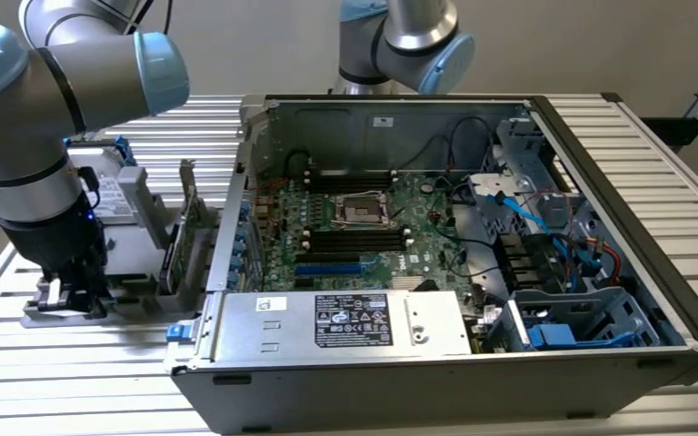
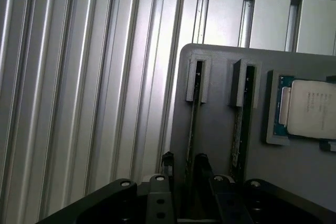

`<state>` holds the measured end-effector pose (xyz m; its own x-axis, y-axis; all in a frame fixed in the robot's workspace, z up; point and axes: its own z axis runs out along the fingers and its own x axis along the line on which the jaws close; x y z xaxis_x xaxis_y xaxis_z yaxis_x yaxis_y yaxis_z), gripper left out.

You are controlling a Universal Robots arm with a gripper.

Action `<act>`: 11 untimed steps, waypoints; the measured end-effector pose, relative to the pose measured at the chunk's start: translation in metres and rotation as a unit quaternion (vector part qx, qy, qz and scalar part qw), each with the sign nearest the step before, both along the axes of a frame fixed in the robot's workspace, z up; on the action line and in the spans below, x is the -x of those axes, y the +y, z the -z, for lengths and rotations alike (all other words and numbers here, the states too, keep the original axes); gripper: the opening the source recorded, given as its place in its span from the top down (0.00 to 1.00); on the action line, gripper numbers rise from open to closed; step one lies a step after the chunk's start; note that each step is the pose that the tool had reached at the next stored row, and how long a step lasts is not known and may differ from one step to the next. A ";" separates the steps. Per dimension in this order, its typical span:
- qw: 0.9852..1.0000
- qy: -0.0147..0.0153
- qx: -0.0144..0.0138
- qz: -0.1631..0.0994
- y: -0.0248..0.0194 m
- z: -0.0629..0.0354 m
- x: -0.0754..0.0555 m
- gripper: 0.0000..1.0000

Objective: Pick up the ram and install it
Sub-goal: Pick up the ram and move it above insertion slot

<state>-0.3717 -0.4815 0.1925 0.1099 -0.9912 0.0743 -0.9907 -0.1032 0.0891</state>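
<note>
Next, my gripper takes hold of the ram by its exposed long edge [image 2: 193, 125], to install it in a black memory slot on the motherboard.
Two ram sticks stand on edge in slots of a grey holder [image 2: 299, 182]. One ram stick [image 2: 192, 108] runs between my gripper's two dark fingers [image 2: 167, 162]; the other ram stick [image 2: 239, 124] stands beside it. My gripper [image 2: 184, 163] is open, its fingers on either side of the first stick with a gap showing. In the exterior view my gripper [image 1: 76, 295] is lowered onto the holder [image 1: 131, 282] at the exterior view's left, outside the open computer case [image 1: 640, 209]. The black memory slots [image 1: 355, 238] lie on the motherboard inside the case.
A processor chip [image 2: 310, 108] sits in a recess of the holder. A card [image 1: 185, 218] stands upright on the holder near the case wall. The power supply [image 1: 337, 322] fills the case's near side, cables crowd its right. A second arm [image 1: 410, 36] stands behind the case.
</note>
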 end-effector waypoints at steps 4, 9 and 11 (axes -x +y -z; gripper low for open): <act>1.000 0.000 0.000 0.001 0.0000 -0.0001 0.000 0.69; 1.000 0.000 0.000 0.004 0.0000 -0.0001 0.000 0.69; 1.000 0.000 0.000 0.006 0.0001 0.0000 0.000 0.78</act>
<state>-0.3716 -0.4815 0.1926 0.0988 -0.9923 0.0741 -0.9917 -0.0921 0.0892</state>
